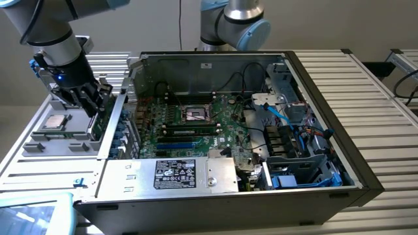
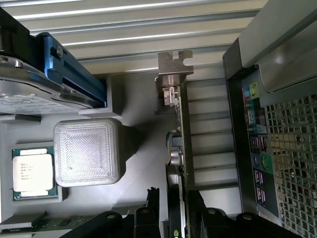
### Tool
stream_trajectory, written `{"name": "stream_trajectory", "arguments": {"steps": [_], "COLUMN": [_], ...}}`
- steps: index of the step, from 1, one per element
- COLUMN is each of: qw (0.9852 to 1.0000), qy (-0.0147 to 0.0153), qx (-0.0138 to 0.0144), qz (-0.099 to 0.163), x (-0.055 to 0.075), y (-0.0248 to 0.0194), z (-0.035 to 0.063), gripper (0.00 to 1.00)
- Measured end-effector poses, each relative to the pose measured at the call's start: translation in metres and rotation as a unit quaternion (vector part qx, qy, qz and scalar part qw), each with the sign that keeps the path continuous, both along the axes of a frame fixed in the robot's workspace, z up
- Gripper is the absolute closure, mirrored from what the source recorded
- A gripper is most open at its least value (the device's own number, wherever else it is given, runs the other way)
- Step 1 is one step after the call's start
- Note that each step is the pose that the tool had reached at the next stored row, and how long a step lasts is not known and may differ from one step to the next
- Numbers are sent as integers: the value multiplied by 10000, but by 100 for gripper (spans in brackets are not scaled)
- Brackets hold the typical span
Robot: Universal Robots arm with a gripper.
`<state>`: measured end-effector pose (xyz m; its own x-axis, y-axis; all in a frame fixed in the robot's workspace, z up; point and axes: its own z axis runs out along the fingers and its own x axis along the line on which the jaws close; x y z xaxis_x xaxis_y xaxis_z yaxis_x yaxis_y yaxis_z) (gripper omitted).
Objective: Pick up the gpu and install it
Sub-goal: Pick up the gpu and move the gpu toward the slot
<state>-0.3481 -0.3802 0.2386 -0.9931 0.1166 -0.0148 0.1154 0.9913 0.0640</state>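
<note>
I should next grab the GPU's black-covered body (image 2: 175,201) with my gripper, so that the GPU's silver end bracket (image 2: 173,68) stays free to fit the computer case.
The gpu (image 2: 179,134) stands on its edge in a slot of the grey parts tray (image 2: 136,178), its silver end bracket (image 2: 174,62) at the far end from me. My gripper (image 2: 174,214) is open and low over it, one black finger (image 2: 152,206) on each side of the card, with small gaps to it. In the exterior view my gripper (image 1: 91,104) hangs over the tray (image 1: 39,147) at the left. The gpu (image 1: 97,126) shows there as a green strip just under the fingers, beside the open computer case (image 1: 313,161).
On the tray lie a processor (image 2: 32,172), a white ridged block (image 2: 88,151), a hard drive in a blue bracket (image 2: 34,89) and a memory stick (image 2: 49,224). The case's rear panel (image 2: 267,129) stands close beside the card. Another arm (image 1: 235,24) stands behind the case.
</note>
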Motion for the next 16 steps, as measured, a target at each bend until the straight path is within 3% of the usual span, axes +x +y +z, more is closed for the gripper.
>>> {"name": "stream_trajectory", "arguments": {"steps": [14,16], "qw": [10000,10000], "qy": [7,8], "qx": [0,0], "qz": [0,1], "x": [31,30], "y": [-2,-2], "z": [-15,-15], "gripper": [62,71]}}
